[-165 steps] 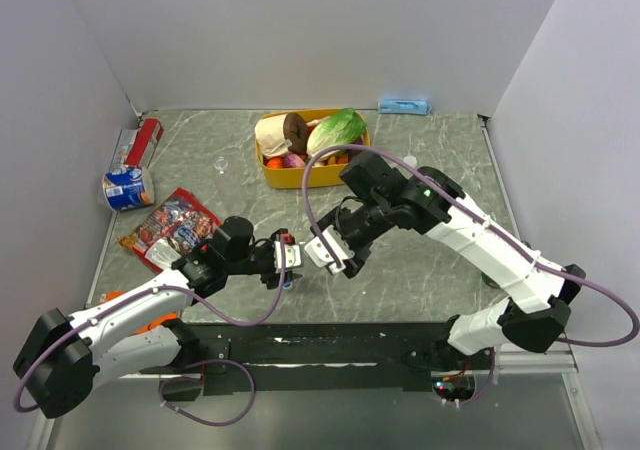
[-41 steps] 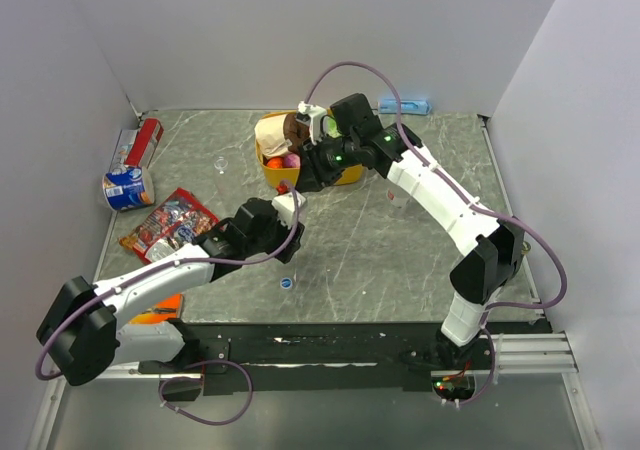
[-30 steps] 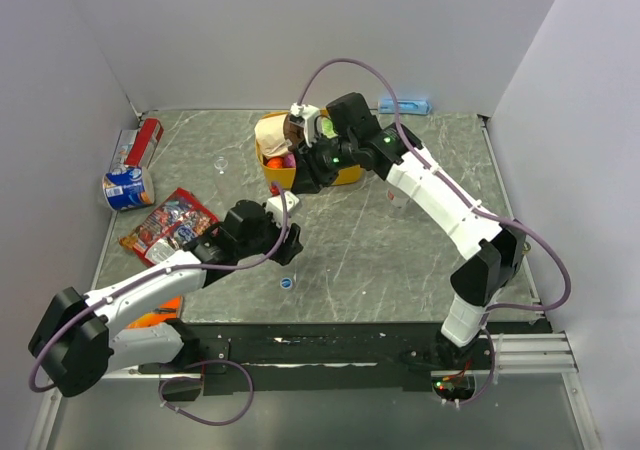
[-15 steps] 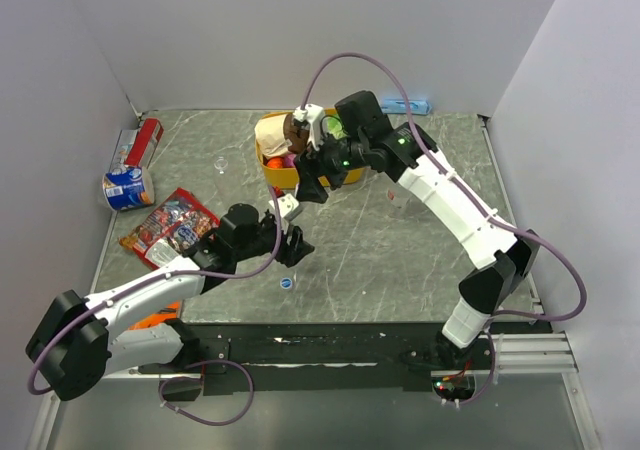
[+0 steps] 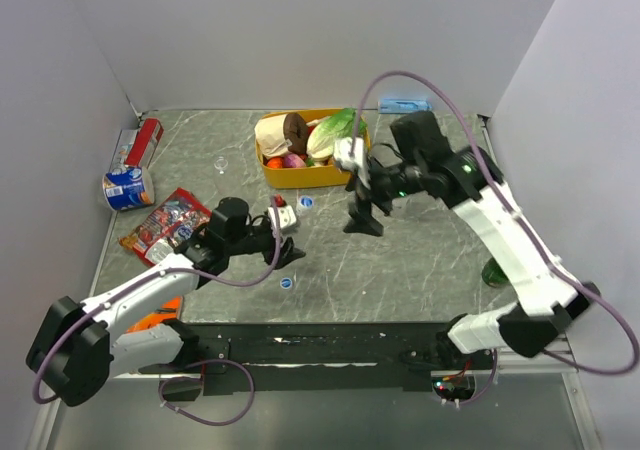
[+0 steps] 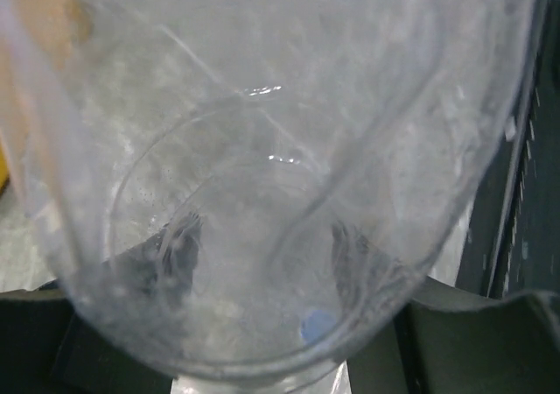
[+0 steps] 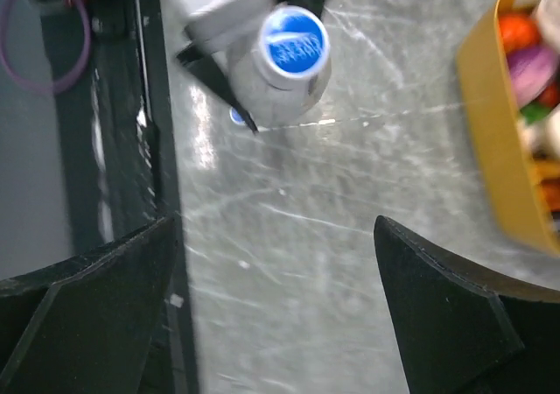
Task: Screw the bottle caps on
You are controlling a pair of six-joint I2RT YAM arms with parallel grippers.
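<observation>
My right gripper grabs the blue cap (image 5: 305, 202) (image 7: 295, 42) by its opposite sides next, to screw it on while my left gripper holds the bottle.
A clear bottle (image 7: 284, 83) with a blue cap (image 7: 294, 41) on its neck is held tilted above the table, my left gripper (image 5: 288, 235) shut around its body. In the left wrist view the bottle (image 6: 262, 149) fills the frame. The capped top shows in the top view as a blue cap (image 5: 306, 201). A second, loose blue cap (image 5: 286, 282) lies on the table near the front edge. My right gripper (image 5: 361, 215) hangs open and empty, well to the right of the bottle, and in its wrist view the right gripper (image 7: 274, 221) has only bare table between its fingers.
A yellow tub (image 5: 310, 177) of toy food stands at the back centre. Snack packets (image 5: 170, 225), a can (image 5: 128, 188) and a red pack (image 5: 148, 135) lie at the left. A dark green bottle (image 5: 492, 273) stands at the right edge, and a small clear bottle (image 5: 219, 164) stands back left.
My right gripper, earlier shut at the bottle's top by the tub, has opened and swung away to the right. My left arm has drawn the capped bottle slightly nearer.
</observation>
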